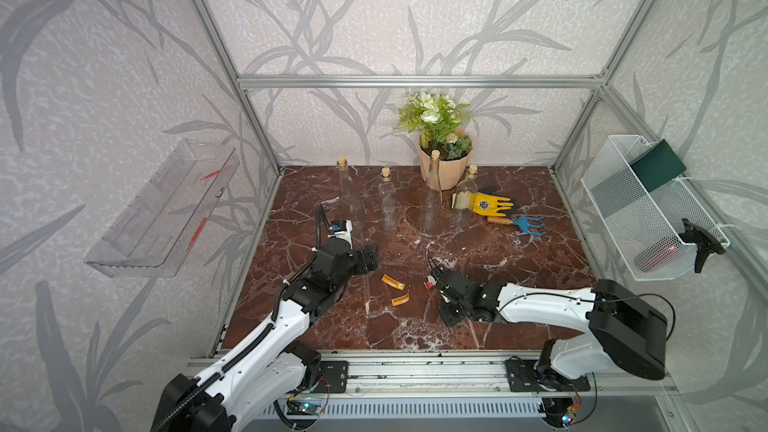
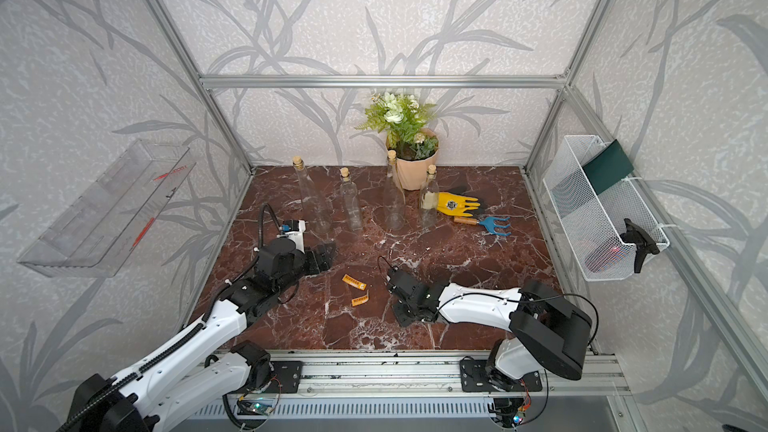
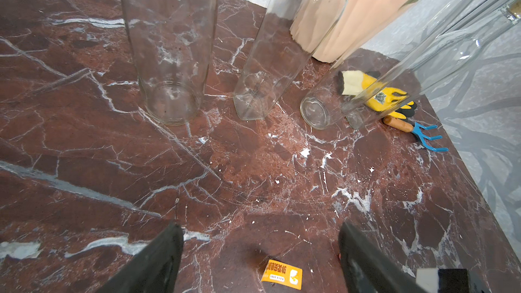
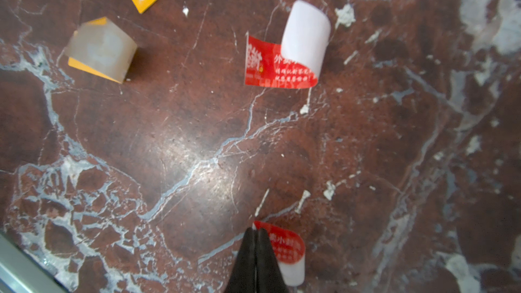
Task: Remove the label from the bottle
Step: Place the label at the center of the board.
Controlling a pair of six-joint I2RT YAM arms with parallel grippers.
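The right gripper needs to open now: the held red label's curled end hangs just above the marble floor, so the label would settle there if the robot opened the gripper now.
Several clear corked bottles stand in a row at the back, all showing bare glass. My right gripper hovers low over the marble, shut on the edge of a curled red label piece. Another red label piece, its white backing curled over, lies just ahead of it. Two orange label pieces lie between the arms. My left gripper is open and empty, in front of the leftmost bottle, with one orange piece lying below its fingers.
A peach flower pot stands behind the bottles. A yellow glove and a blue hand rake lie at the back right. A wire basket hangs on the right wall, a clear plastic shelf on the left.
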